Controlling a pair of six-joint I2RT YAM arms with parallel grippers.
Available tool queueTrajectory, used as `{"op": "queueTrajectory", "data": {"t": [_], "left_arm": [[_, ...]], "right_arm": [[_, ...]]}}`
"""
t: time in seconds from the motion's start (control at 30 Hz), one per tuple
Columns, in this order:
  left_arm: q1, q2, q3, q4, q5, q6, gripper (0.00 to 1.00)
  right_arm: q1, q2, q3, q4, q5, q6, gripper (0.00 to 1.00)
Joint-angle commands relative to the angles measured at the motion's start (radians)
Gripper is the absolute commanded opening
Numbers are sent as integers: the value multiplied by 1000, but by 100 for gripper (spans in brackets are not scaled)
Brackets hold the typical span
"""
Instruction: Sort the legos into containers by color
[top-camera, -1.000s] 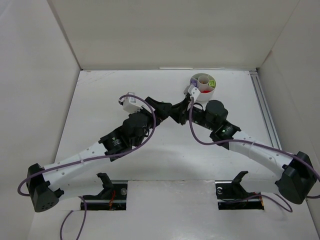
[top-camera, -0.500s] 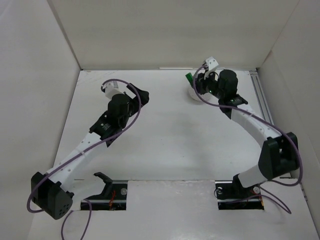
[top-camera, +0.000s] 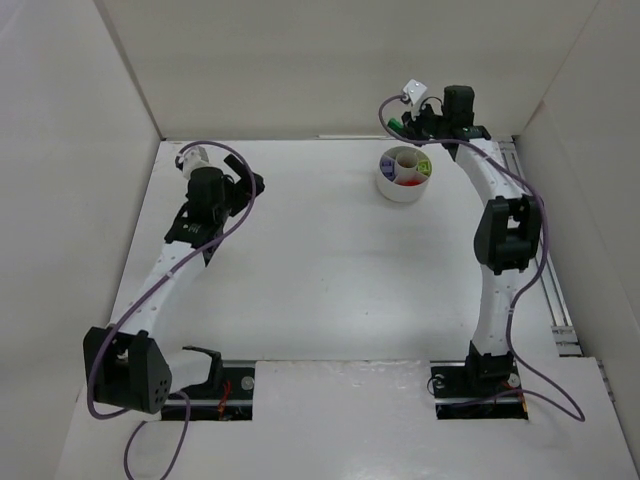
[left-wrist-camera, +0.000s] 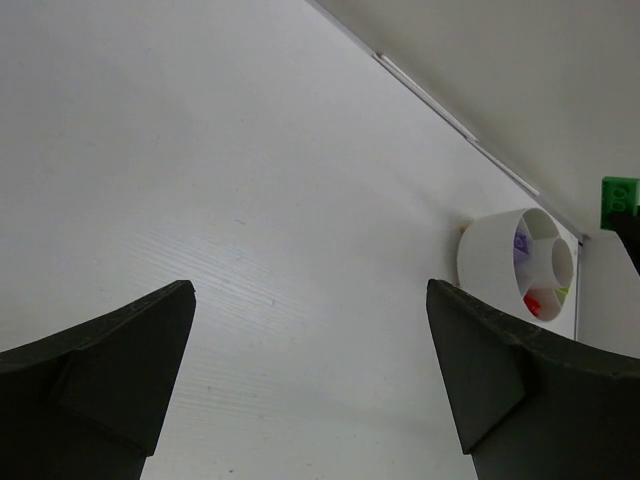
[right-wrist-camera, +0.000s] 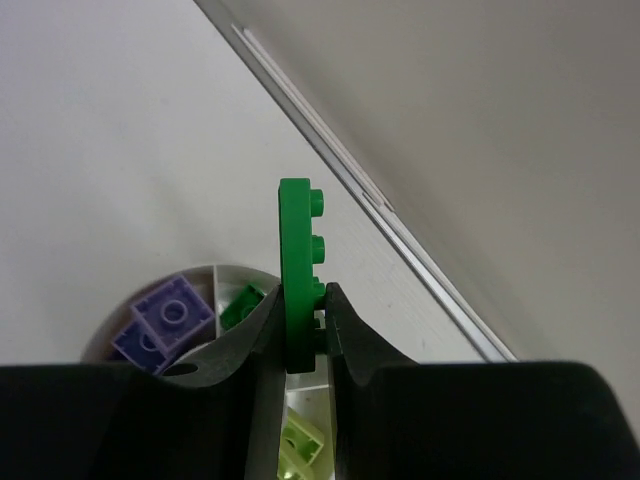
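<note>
My right gripper needs to keep holding the green Lego plate (right-wrist-camera: 296, 255) and lower it about 7 cm into the dark green brick's section before letting go: the Lego plate is still high, jutting past the dish's rim.
My right gripper (right-wrist-camera: 299, 320) is shut on a dark green plate (right-wrist-camera: 296, 255), held edge-up above the round white dish (top-camera: 402, 175). In the top view the gripper (top-camera: 400, 122) sits at the back of the table, behind the dish. Below the jaws I see purple bricks (right-wrist-camera: 165, 318), a dark green brick (right-wrist-camera: 240, 305) and a lime brick (right-wrist-camera: 303, 447) in separate wedges. The dish also holds red (top-camera: 411, 182). My left gripper (left-wrist-camera: 310, 330) is open and empty over bare table at the far left (top-camera: 252, 184); the dish (left-wrist-camera: 500, 262) and the green plate (left-wrist-camera: 619, 203) show at its right.
White walls enclose the table on three sides. A metal rail (top-camera: 530, 230) runs along the right edge. The right arm (top-camera: 497, 235) stretches up the right side. Purple cables hang off both arms.
Both arms have pulled away from the table's middle. The right gripper moved with the green plate to the back, above the dish. The left gripper swung to the far left.
</note>
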Motion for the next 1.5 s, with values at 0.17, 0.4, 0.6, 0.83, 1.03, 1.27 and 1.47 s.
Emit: {"op": "queueTrajectory", "data": {"t": [0.17,0.4,0.6,0.83,1.03,1.27,1.47], "left_arm": [[61,81,60,72,109,59,100],[70,129,69,72,149,68,100],[70,148,78,72,149,68,100],[70,157,88,63,167,68,100],[70,168,88,54,178,68,100],[70,177,88,54,187,59,100],[70,177,88,54,196,59,100]], "right_arm": [[-5,67,202,-231,36,-283,12],[-5,123,251,-278,42,-348,13],[-5,183,320,-289,42,-348,16],[4,202,331,-309,32,-357,17],[4,220,331,-309,22,-357,21],[4,220,322,-309,13,-357,37],[4,200,303,-309,13,-357,44]]}}
